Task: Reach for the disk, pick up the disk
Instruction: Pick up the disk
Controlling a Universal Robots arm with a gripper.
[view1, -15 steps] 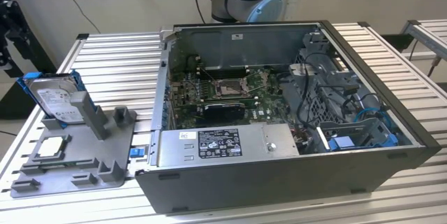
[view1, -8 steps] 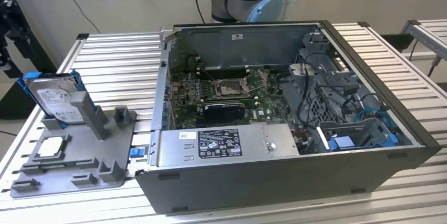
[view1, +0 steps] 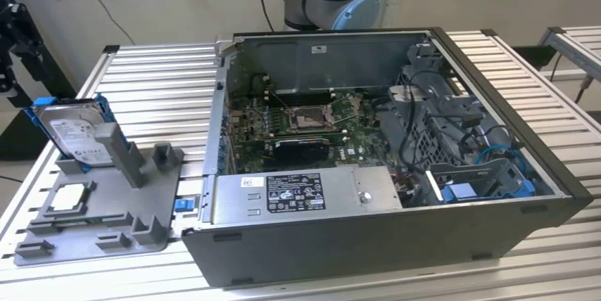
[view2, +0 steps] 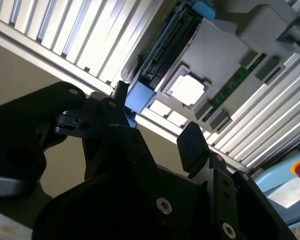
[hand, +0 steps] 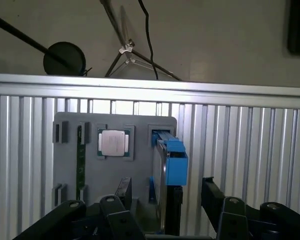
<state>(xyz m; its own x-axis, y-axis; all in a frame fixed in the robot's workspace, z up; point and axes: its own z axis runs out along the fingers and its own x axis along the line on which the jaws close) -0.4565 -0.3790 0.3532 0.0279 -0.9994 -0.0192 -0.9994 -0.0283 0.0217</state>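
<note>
I should next use my gripper to grab the disk by its free upper end (view1: 70, 107), because the disk's lower end is sunk in the holder slot (view1: 72, 166).
The disk (view1: 70, 129) stands on edge in a slot at the back of a grey holder plate (view1: 103, 223), on the exterior view's left; it is silver with a white label and a blue bracket. In the first wrist view I look down on the disk (hand: 174, 160) edge-on, and my gripper (hand: 165, 184) hangs above it, open, with one black finger (hand: 123, 190) on each side of it and nothing held. The second wrist view shows the same open gripper (view2: 157, 120), its fingers apart from the disk (view2: 165, 45), whose blue bracket corner is nearest.
A square silver processor chip (view1: 70, 199) and a green memory stick (hand: 80, 165) lie in the holder plate beside the disk. The open computer case (view1: 376, 231) takes up the middle of the slatted metal table (view1: 160, 76). A tripod stands on the floor beyond the table edge.
</note>
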